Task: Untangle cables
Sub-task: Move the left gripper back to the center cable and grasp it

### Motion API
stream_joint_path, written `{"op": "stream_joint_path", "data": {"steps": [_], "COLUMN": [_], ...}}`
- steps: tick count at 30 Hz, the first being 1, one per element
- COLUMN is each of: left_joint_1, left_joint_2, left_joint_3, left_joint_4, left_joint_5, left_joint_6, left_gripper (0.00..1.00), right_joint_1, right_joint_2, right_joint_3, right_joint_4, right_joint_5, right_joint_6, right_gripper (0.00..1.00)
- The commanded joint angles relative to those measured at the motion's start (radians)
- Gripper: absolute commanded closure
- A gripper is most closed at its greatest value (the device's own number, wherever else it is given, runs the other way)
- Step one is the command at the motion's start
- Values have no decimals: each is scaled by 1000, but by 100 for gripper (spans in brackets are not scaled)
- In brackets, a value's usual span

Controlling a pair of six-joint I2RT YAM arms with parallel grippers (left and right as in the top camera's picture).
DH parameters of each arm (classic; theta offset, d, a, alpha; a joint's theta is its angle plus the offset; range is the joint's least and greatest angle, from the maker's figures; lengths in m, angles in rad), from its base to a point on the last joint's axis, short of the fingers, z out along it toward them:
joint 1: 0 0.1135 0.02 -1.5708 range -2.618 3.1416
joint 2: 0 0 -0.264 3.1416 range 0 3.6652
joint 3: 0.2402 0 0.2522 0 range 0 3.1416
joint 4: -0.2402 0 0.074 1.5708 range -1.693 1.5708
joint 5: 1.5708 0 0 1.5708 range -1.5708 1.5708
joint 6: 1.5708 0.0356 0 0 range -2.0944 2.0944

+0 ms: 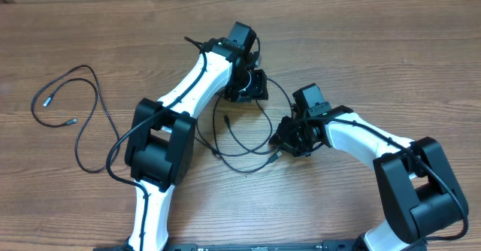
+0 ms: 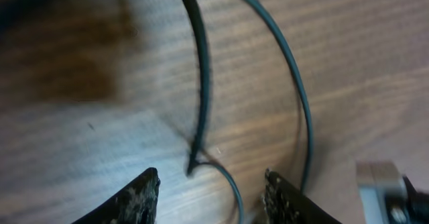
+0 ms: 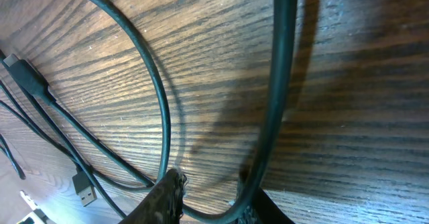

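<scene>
I need to untangle the kinked cable, so I should next grab it with my left gripper at the loop's top rather than where the cables cross.
Two groups of thin black cables lie on the wooden table. One loose cable curls alone at the far left. The other cables loop in the middle, between my two grippers. My left gripper sits at the top of that loop, raised over the wood. It is open, and a kinked cable lies between its fingers untouched. My right gripper is at the loop's right end. It is open a little, and a cable bends through the gap against the right finger.
A flat silver USB plug and a black connector lie left of the right gripper, with more strands crossing there. A second cable arcs past the left gripper's right finger. The table is bare wood.
</scene>
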Motion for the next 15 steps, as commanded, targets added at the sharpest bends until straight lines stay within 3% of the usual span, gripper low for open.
{"op": "stream_joint_path", "data": {"steps": [1, 15], "left_joint_1": [0, -63], "left_joint_2": [7, 43], "left_joint_3": [22, 20], "left_joint_4": [48, 177], "left_joint_5": [-95, -198], "left_joint_6": [-6, -21], "left_gripper": [48, 53], "right_joint_1": [-4, -4], "right_joint_2": [11, 11], "right_joint_3": [-19, -19], "right_joint_4": [-12, -13], "right_joint_5": [60, 60], "right_joint_6": [3, 3], "right_gripper": [74, 74]}}
